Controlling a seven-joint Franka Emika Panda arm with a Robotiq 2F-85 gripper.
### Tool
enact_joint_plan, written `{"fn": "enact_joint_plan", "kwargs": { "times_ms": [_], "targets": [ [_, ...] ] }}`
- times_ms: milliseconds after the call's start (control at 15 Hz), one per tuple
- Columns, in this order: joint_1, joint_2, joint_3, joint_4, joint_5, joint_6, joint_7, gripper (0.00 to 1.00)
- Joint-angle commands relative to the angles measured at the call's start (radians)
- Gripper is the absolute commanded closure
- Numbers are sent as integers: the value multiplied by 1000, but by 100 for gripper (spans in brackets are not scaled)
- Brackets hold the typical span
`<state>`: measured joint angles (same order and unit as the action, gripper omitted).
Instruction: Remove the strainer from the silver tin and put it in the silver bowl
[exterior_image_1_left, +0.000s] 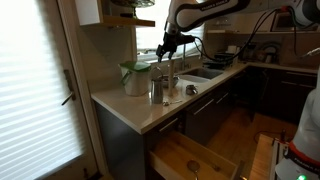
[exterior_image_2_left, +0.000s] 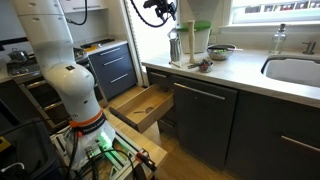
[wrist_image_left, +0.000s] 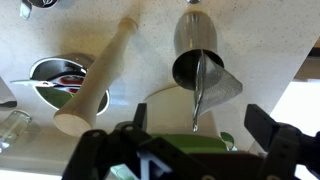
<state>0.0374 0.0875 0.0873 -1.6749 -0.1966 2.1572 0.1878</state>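
Note:
The top of the handle is beyond my fingers in the wrist view. My gripper should move about 7 cm outward and about 2 cm down first and then close on the handle.
In the wrist view the silver tin (wrist_image_left: 192, 62) stands upright on the pale counter. The strainer (wrist_image_left: 218, 86) sits in it, mesh leaning over the tin's rim, and its slim handle runs toward me. My gripper (wrist_image_left: 200, 130) is open, and the handle's tip lies beyond the two dark fingers, seen through the gap between them and touching neither. The silver bowl (wrist_image_left: 60, 76) lies to the left with red and green items inside. In both exterior views the gripper (exterior_image_1_left: 165, 45) (exterior_image_2_left: 168, 12) hovers above the tin (exterior_image_1_left: 157, 89) (exterior_image_2_left: 175, 45).
A white-and-green bin (wrist_image_left: 175, 110) (exterior_image_1_left: 133, 78) (exterior_image_2_left: 200, 40) stands right beside the tin. A long pale wooden pestle (wrist_image_left: 100, 75) is between tin and bowl. A sink (exterior_image_1_left: 205, 72) is set in the counter. A drawer (exterior_image_1_left: 190, 160) (exterior_image_2_left: 140, 105) stands open below.

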Motion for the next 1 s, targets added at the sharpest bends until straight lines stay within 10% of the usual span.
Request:
{"fn": "enact_joint_plan", "kwargs": {
  "times_ms": [0,933],
  "targets": [
    [15,29,-14,31,16,-3,-7,0],
    [2,220,-37,294,199,-150,-45,2]
  ]
}}
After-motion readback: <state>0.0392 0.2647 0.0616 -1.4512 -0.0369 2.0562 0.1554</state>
